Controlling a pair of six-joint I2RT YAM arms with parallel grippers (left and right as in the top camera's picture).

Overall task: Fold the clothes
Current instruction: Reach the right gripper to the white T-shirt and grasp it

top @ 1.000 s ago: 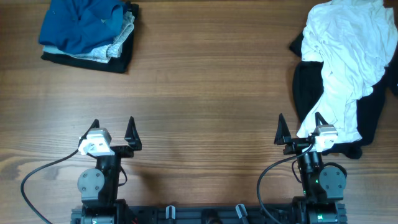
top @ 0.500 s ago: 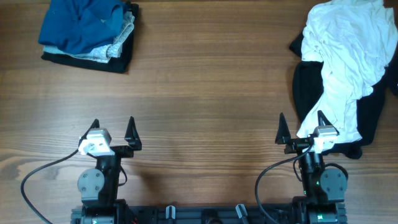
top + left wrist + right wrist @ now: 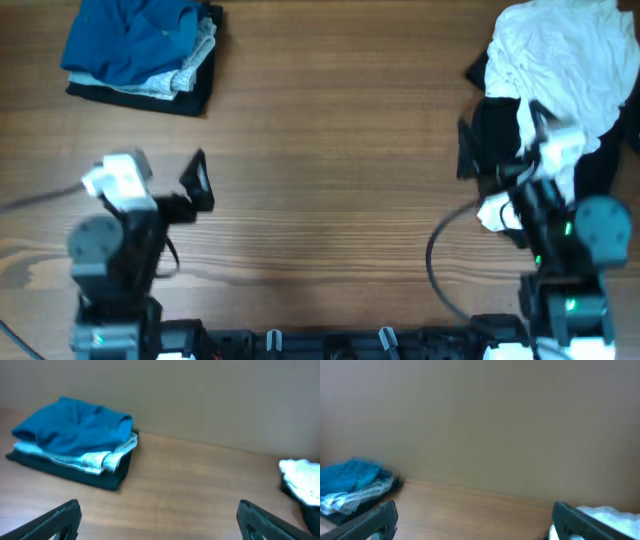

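I will next pull the shirt off the black garment for folding, so my right gripper needs to grab the near edge of the crumpled white shirt (image 3: 560,60).
The crumpled white shirt (image 3: 560,60) lies at the far right, on top of a bigger black garment (image 3: 480,68). The shirt's edge also shows in the left wrist view (image 3: 300,480) and the right wrist view (image 3: 612,516). My right gripper (image 3: 497,140) is open and empty, raised over the left edge of this pile; its wide-spread fingers show in the right wrist view (image 3: 475,507). My left gripper (image 3: 165,185) is open and empty, raised above bare table at the left; it also shows in the left wrist view (image 3: 159,507).
A small folded stack of blue, grey-patterned and black pieces (image 3: 140,45) sits at the far left corner, and shows in the left wrist view (image 3: 75,442) and the right wrist view (image 3: 350,485). Bare wooden table (image 3: 330,150) lies between the stack and the pile.
Both arms have risen and swung forward from their rest poses. The right gripper now hangs over the near left part of the clothes pile. Both stay open.
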